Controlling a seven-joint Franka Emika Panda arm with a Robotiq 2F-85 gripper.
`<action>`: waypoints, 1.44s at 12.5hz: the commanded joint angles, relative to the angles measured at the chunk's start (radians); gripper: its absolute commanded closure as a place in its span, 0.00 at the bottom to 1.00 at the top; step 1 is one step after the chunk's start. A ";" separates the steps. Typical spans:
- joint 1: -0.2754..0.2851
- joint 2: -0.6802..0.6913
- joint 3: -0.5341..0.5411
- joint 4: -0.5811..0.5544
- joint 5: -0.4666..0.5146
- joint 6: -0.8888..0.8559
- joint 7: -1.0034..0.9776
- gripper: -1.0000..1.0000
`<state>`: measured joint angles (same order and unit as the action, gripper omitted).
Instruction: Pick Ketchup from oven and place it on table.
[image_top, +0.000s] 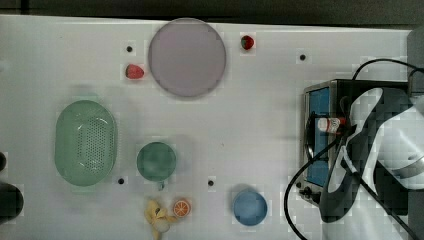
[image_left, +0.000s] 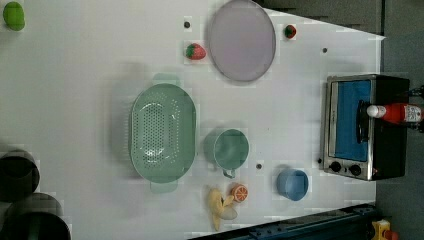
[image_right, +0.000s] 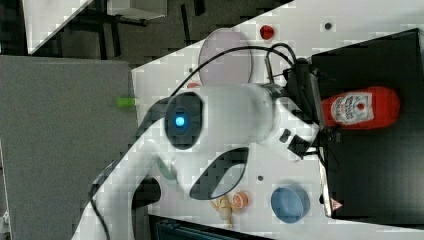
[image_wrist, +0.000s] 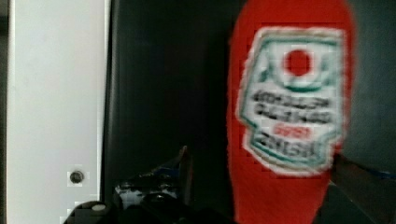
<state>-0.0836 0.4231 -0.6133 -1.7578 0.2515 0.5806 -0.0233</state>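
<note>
The Ketchup needs to move from the oven (image_left: 350, 150) onto the table. My gripper should next pick up the Ketchup by its red body (image_left: 397, 113).
The Ketchup (image_left: 397, 112), a red bottle with a white cap, lies on the black top of the oven (image_left: 350, 150), cap toward the door side. In the top view only its cap end (image_top: 330, 124) pokes out from under my arm. My gripper (image_wrist: 271, 182) is open and straddles the bottle (image_wrist: 289, 116). One dark finger (image_wrist: 184, 168) stands a little apart from the bottle's side. The other finger (image_wrist: 362, 182) is close against the opposite side. The right view has the Ketchup (image_right: 360, 107) just past my wrist. The white table (image_top: 250, 100) spreads out in front of the oven (image_top: 317, 100).
On the table are a pale-purple plate (image_top: 187, 57), two strawberries (image_top: 134, 71) (image_top: 247, 42), a green colander (image_top: 86, 142), a green cup (image_top: 156, 161), a blue bowl (image_top: 249, 206), an orange slice (image_top: 181, 207) and a banana (image_top: 157, 215). Black cables (image_top: 300, 180) trail beside the oven.
</note>
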 joint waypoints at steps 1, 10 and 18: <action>-0.019 0.007 -0.036 -0.008 0.001 0.060 0.039 0.00; -0.025 0.017 -0.039 0.005 0.019 0.063 0.039 0.37; 0.108 -0.143 0.009 0.321 -0.047 -0.396 0.024 0.37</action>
<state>-0.0578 0.3652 -0.6089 -1.5029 0.2159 0.2285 -0.0233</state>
